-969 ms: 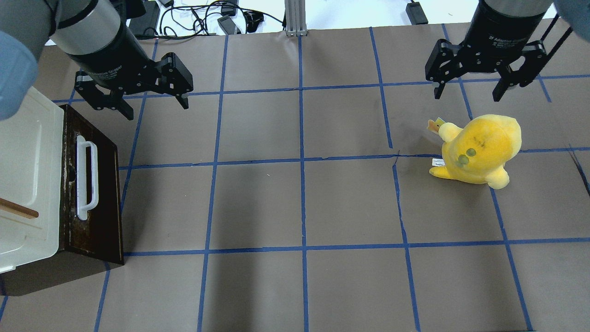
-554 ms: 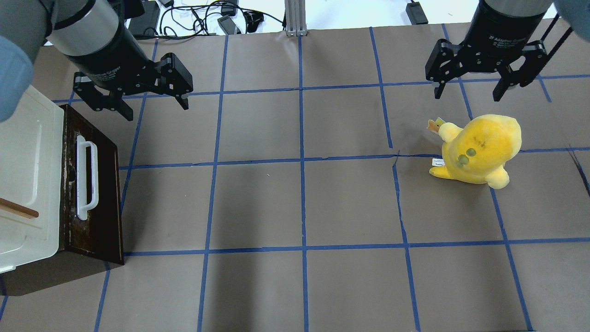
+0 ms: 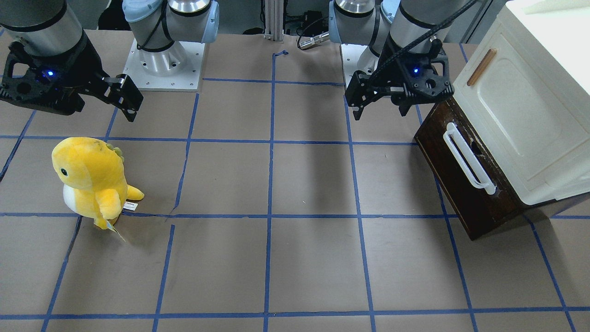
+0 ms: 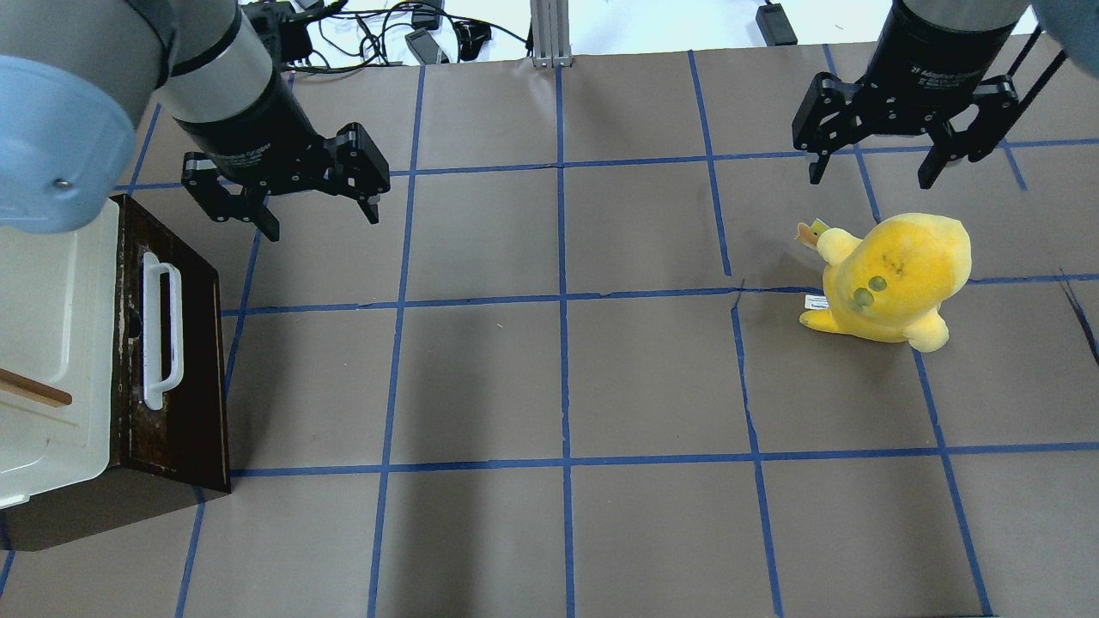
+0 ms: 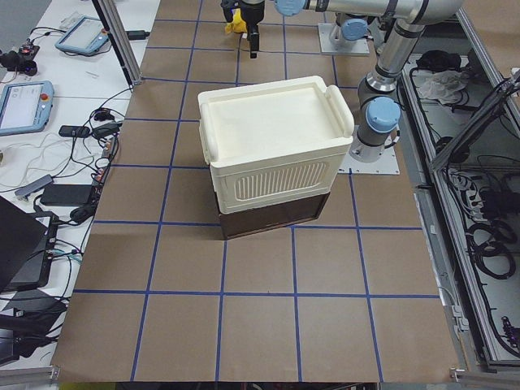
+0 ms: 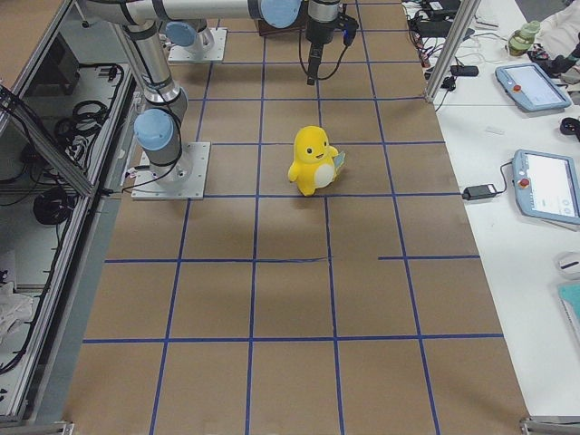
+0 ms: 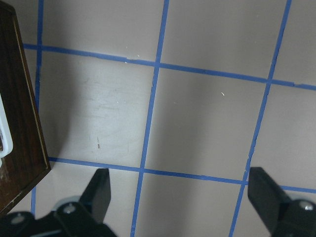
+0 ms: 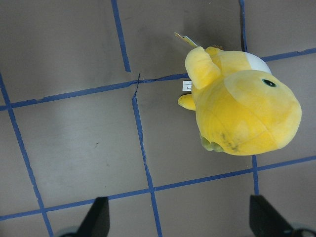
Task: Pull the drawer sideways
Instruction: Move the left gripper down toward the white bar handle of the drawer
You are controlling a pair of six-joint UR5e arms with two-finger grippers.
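Observation:
The left gripper takes hold of the dark brown drawer (image 3: 453, 182) by its long white bar handle (image 3: 468, 159) next, to pull the drawer out sideways.
The dark brown drawer (image 4: 193, 360) with its long white bar handle (image 4: 161, 335) sits shut under a cream-white cabinet (image 4: 51, 326) at the table's left edge. It also shows in the front-facing view (image 3: 456, 184), with the handle (image 3: 468, 159) facing the table's middle. My left gripper (image 4: 324, 221) is open and empty, hovering beyond the drawer's far corner, apart from the handle. In the left wrist view only the drawer's corner (image 7: 19, 123) shows at the left, with the open gripper (image 7: 182, 197) over bare table. My right gripper (image 4: 869, 176) is open and empty at the far right.
A yellow plush toy (image 4: 893, 279) stands on the table just in front of the right gripper; the right wrist view shows it (image 8: 242, 113) from above. The cream cabinet has a small tan handle (image 3: 480, 67). Blue tape lines grid the brown table.
My left gripper has moved right and slightly toward the near side, staying open. The drawer, the plush and the right gripper have not moved.

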